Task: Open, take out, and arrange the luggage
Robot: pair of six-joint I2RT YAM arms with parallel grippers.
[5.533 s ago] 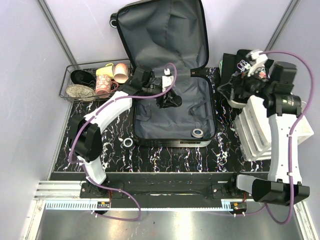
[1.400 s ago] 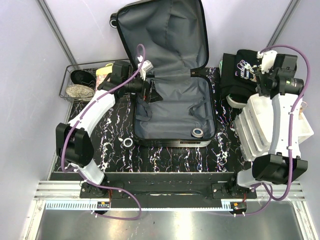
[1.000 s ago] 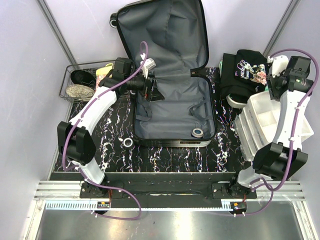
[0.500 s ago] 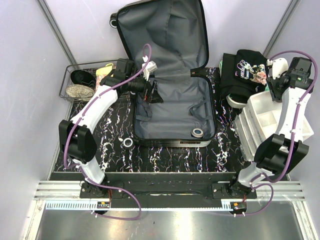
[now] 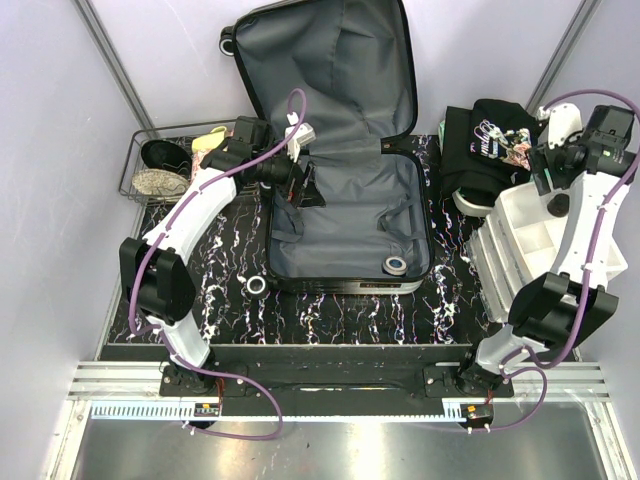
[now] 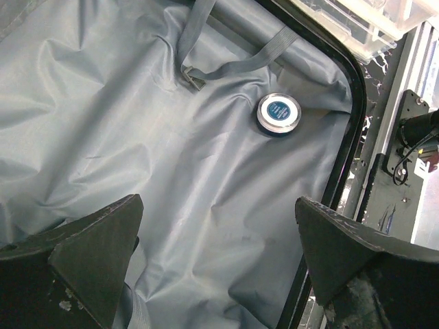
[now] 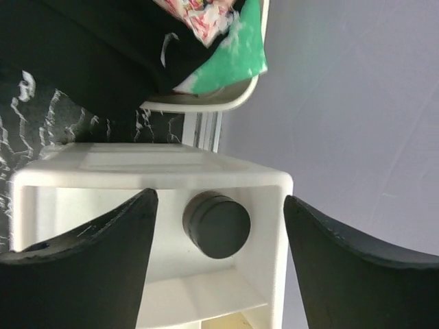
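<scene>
I need to grab the small round tin (image 5: 396, 265) by its round side with my right gripper, so both its flat sides stay free for handover to my left gripper.
The luggage (image 5: 350, 225) lies open on the table, its lid leaning upright against the back wall and its grey lining (image 6: 137, 103) bare. A small round tin (image 5: 396, 265) (image 6: 279, 113) rests near the front right corner of the base. My left gripper (image 5: 303, 185) (image 6: 218, 205) hovers open over the back left of the base, nothing between its fingers. My right gripper (image 5: 545, 175) (image 7: 219, 199) stands open above a white bin (image 7: 82, 164). A black round puck (image 7: 216, 225) lies in the bin's compartment, apart from both fingers.
A black garment (image 5: 485, 145) with a print sits piled right of the luggage, over a white dish (image 7: 206, 103). Stacked white bins (image 5: 530, 250) fill the right side. A wire basket (image 5: 135, 165) with cups and bowls stands at the left. A wheel of the luggage sticks out at its front left corner.
The right wrist has moved far to the right and down over the white bin. The left arm has moved left over the luggage's back left.
</scene>
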